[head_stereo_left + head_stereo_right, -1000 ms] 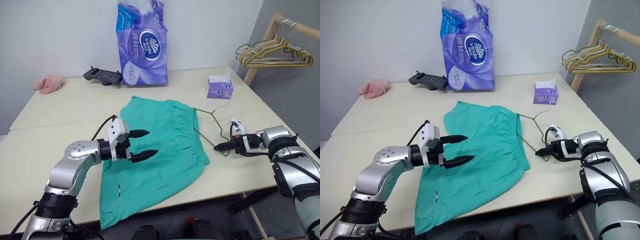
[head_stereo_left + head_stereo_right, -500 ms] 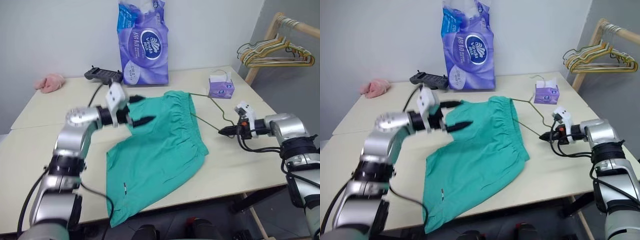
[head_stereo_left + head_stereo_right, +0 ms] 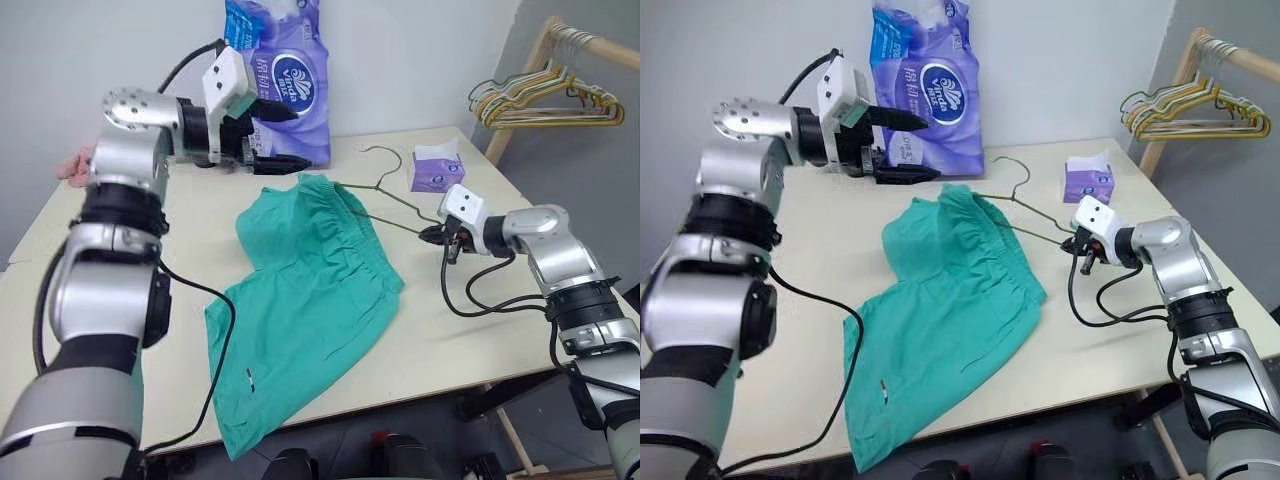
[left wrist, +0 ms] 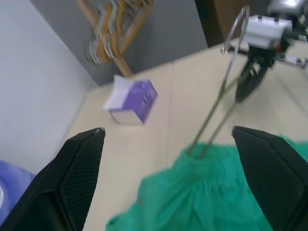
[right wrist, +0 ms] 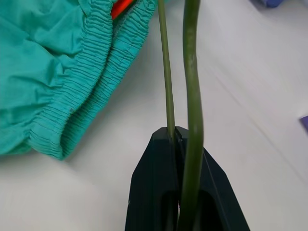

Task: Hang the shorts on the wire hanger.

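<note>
Next, to hang the shorts (image 3: pixel 310 290), my left gripper grabs their gathered waistband (image 3: pixel 320 187), since its edge stands up around the wire while the legs lie flat.
The teal shorts (image 3: pixel 310 290) lie spread on the table (image 3: pixel 470 330), one leg hanging over the front edge. The thin wire hanger (image 4: pixel 219 103) slants up from inside the gathered waistband (image 5: pixel 91 82), its hook (image 3: pixel 383 160) pointing toward the back. My right gripper (image 3: pixel 432 236) is shut on the hanger's outer corner, right of the shorts; the wire (image 5: pixel 192 72) runs between its black fingers (image 5: pixel 159 192). My left gripper (image 3: pixel 288 135) is open and empty, raised high above the table's back left, in front of the purple pack and apart from the shorts.
A tall purple tissue pack (image 3: pixel 285 70) stands at the back. A small purple tissue box (image 3: pixel 432 168) sits at the back right and a pink cloth (image 3: pixel 72 165) at the far left. A wooden rack with several hangers (image 3: pixel 540 100) stands beyond the table's right side.
My open left gripper has risen from over the shorts to high at the back left. My right gripper has lifted and rolled the hanger, dragging the waistband up and bunching the shorts.
</note>
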You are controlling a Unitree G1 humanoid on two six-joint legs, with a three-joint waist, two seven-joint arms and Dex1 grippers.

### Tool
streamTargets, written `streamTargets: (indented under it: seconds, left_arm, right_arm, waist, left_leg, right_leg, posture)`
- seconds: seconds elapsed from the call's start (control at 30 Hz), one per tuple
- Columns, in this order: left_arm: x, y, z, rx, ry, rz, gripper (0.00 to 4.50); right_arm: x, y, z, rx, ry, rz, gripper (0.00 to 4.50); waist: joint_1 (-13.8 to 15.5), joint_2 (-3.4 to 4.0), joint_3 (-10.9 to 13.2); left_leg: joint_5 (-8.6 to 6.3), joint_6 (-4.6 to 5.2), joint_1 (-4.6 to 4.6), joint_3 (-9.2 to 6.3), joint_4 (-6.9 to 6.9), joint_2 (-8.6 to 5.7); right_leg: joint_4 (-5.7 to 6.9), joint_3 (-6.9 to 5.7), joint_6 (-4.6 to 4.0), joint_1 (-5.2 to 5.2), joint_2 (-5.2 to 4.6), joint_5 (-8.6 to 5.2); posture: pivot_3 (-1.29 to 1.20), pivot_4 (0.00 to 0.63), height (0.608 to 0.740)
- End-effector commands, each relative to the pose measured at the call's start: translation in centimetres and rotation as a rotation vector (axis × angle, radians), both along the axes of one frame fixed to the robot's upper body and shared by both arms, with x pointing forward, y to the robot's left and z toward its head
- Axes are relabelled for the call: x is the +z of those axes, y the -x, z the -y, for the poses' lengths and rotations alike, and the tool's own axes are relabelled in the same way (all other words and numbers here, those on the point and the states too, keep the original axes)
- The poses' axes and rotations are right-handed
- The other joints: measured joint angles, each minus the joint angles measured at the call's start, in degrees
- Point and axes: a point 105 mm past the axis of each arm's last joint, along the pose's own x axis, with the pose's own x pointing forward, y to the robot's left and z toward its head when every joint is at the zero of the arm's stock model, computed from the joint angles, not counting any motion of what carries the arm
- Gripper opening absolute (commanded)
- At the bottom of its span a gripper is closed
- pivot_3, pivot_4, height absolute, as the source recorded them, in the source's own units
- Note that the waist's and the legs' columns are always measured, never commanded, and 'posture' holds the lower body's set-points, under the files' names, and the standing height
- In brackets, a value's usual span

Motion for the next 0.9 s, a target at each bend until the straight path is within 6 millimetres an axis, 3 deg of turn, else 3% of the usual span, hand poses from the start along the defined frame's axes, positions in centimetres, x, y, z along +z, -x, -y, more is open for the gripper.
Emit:
streamTargets:
  seconds: [0.03, 0.2, 0.5, 0.63, 0.77, 0.9]
  left_arm:
    - [-1.4, -0.2, -0.7, 0.0, -0.138, -0.022, 4.49]
    - [-2.1, -1.1, -1.3, 0.044, -0.341, 0.043, 4.49]
    - [-2.7, -1.6, 3.1, -0.04, -0.345, 0.083, 4.49]
    - [-4.0, -1.4, 4.2, -0.088, -0.395, 0.065, 4.49]
    - [-4.7, -1.9, 4.2, -0.055, -0.418, 0.07, 4.49]
    - [-6.8, -2.2, 3.0, -0.023, -0.505, 0.053, 4.49]
  right_arm:
    - [2.4, 0.0, -0.5, 0.039, 0.022, 0.112, 0.0]
    - [3.1, 0.1, -0.2, 0.044, 0.061, 0.146, 0.0]
    - [4.7, 1.0, -1.2, 0.074, 0.064, 0.201, 0.0]
    - [5.6, 1.1, -1.8, 0.084, 0.074, 0.241, 0.0]
    - [6.1, 1.1, -1.8, 0.08, 0.077, 0.25, 0.0]
    - [6.4, 1.2, -1.9, 0.072, 0.068, 0.252, 0.0]
  waist:
    - [-0.14, 0.0, -0.01]
    - [-0.16, -0.07, -0.03]
    - [-0.29, -0.09, -0.05]
    - [-0.45, -0.09, -0.05]
    - [-0.58, -0.1, -0.05]
    - [-0.95, -0.1, -0.06]
  left_leg:
    - [0.0, 0.0, 0.01, 0.0, 0.0, 0.0]
    - [0.01, 0.01, -0.02, -0.04, 0.05, 0.02]
    - [0.0, 0.02, -0.04, -0.01, 0.05, 0.01]
    - [0.0, 0.02, -0.01, 0.01, 0.06, 0.02]
    - [0.0, 0.03, 0.01, 0.12, 0.14, 0.02]
    - [-0.01, 0.06, 0.04, 0.13, 0.25, 0.02]
  right_leg:
    - [0.01, 0.0, 0.0, 0.01, 0.02, 0.0]
    - [0.07, -0.02, 0.0, -0.01, 0.01, 0.0]
    - [0.04, -0.01, 0.03, -0.02, -0.06, 0.01]
    - [0.17, 0.02, 0.03, -0.06, -0.05, 0.01]
    - [0.44, 0.06, 0.03, -0.15, -0.04, 0.01]
    - [0.58, 0.07, 0.03, -0.14, -0.02, 0.01]
  posture:
    - [0.0, 0.006, 0.74]
    - [-0.02, 0.0, 0.74]
    - [-0.05, 0.0, 0.74]
    - [-0.05, 0.0, 0.74]
    - [-0.08, 0.0, 0.74]
    - [-0.08, 0.0, 0.74]
